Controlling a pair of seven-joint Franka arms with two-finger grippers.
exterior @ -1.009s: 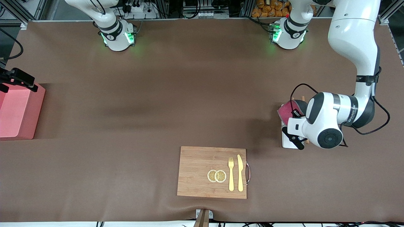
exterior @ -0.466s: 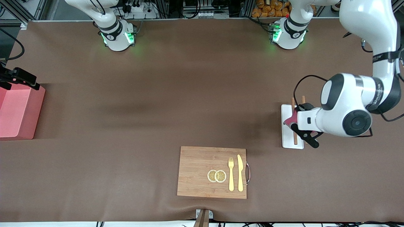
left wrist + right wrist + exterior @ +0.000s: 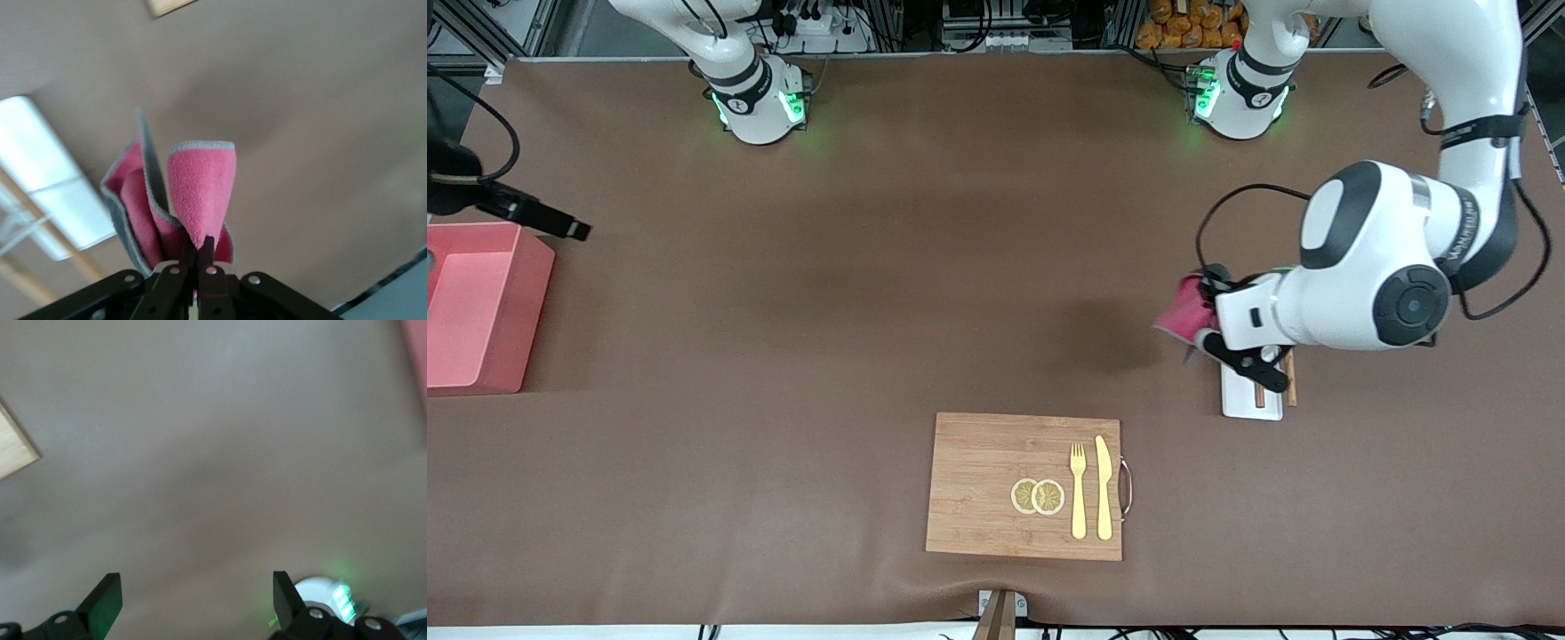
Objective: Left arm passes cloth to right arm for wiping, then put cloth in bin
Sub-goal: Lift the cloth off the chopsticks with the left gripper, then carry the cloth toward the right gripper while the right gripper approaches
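Note:
The robot will next grab the cloth with its right gripper by its loose crimson end [image 3: 1182, 314], to wipe with it before it goes in the salmon-pink bin [image 3: 516, 307].
My left gripper [image 3: 1202, 325] is shut on the cloth [image 3: 1185, 307], a crimson rag with a grey underside, and holds it in the air just off the white tray's edge, toward the right arm's end. In the left wrist view the cloth [image 3: 200, 190] hangs folded from the pinched jaws of the left gripper [image 3: 199, 250]. My right gripper [image 3: 560, 224] hovers over the table beside the salmon-pink bin [image 3: 516, 307]. Its jaws are wide open and empty in the right wrist view [image 3: 197, 600]. An edge of the bin [image 3: 417, 360] shows there.
A white tray [image 3: 1240, 398] with two wooden chopsticks [image 3: 1289, 387] lies under the left hand; the tray also shows in the left wrist view [image 3: 47, 180]. A bamboo cutting board [image 3: 978, 484] with a fork [image 3: 1078, 493], a knife [image 3: 1104, 489] and lemon slices [image 3: 1038, 496] lies near the front edge.
My left gripper has lifted the cloth off the tray and carried it toward the right arm's end. My right gripper has moved from over the bin out over the table.

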